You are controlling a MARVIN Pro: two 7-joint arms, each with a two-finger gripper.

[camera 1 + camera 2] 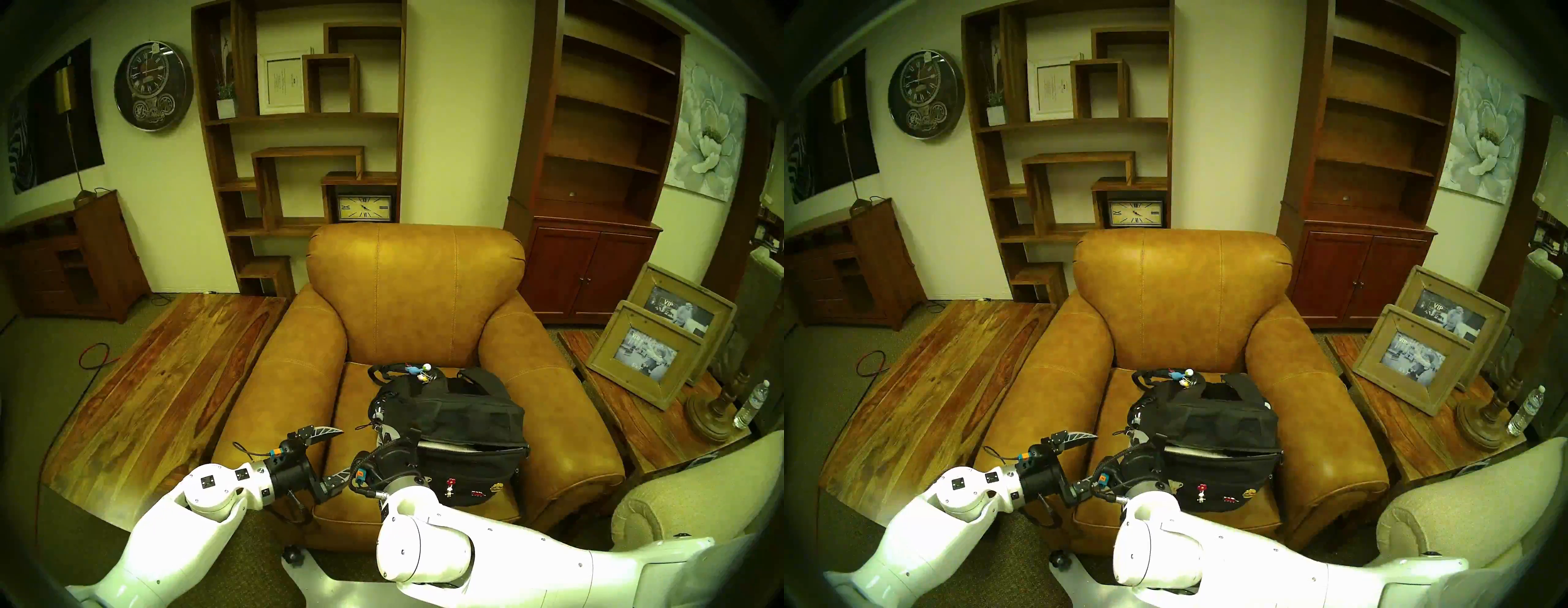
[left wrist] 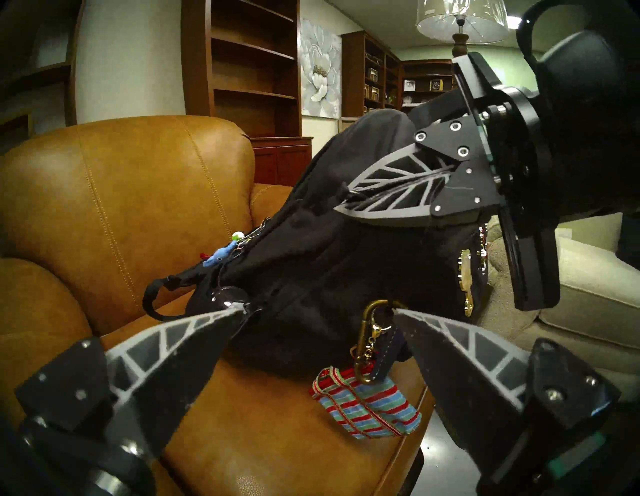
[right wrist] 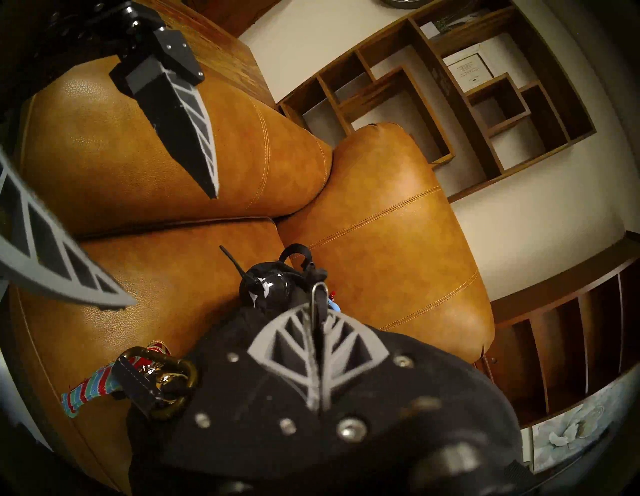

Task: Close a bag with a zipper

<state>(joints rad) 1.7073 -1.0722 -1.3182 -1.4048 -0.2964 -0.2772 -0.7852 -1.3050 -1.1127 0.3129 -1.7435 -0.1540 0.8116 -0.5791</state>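
My left gripper will next pinch the piece of fabric at the bag's charm-side end point(image 1: 379, 409). This will steady the black bag point(image 1: 458, 407) while its open zipper closes.
The black bag point(image 1: 458, 407) lies on the armchair seat with its pin-covered front pocket point(image 1: 452, 486) facing me. The zipper point(image 1: 466, 446) along that pocket's top gapes open, showing pale lining. My right gripper point(image 3: 317, 308) is at the bag's left end. It is shut on a small metal zipper pull point(image 3: 318, 292) that pokes out between its fingertips. My left gripper point(image 1: 339, 452) hovers open just left of the bag, holding nothing. In the left wrist view its fingertips flank a brass carabiner point(image 2: 372, 339) and the striped keychain strap point(image 2: 367, 405). Small charms point(image 1: 420, 371) dangle at the bag's far end.
The tan leather armchair point(image 1: 415, 288) has fat armrests on both sides of the bag. A wooden table point(image 1: 169, 361) stands to its left. A side table on the right carries picture frames point(image 1: 649, 352), a lamp base point(image 1: 712, 416) and a water bottle point(image 1: 751, 403). A beige sofa arm point(image 1: 679, 488) sits near right.
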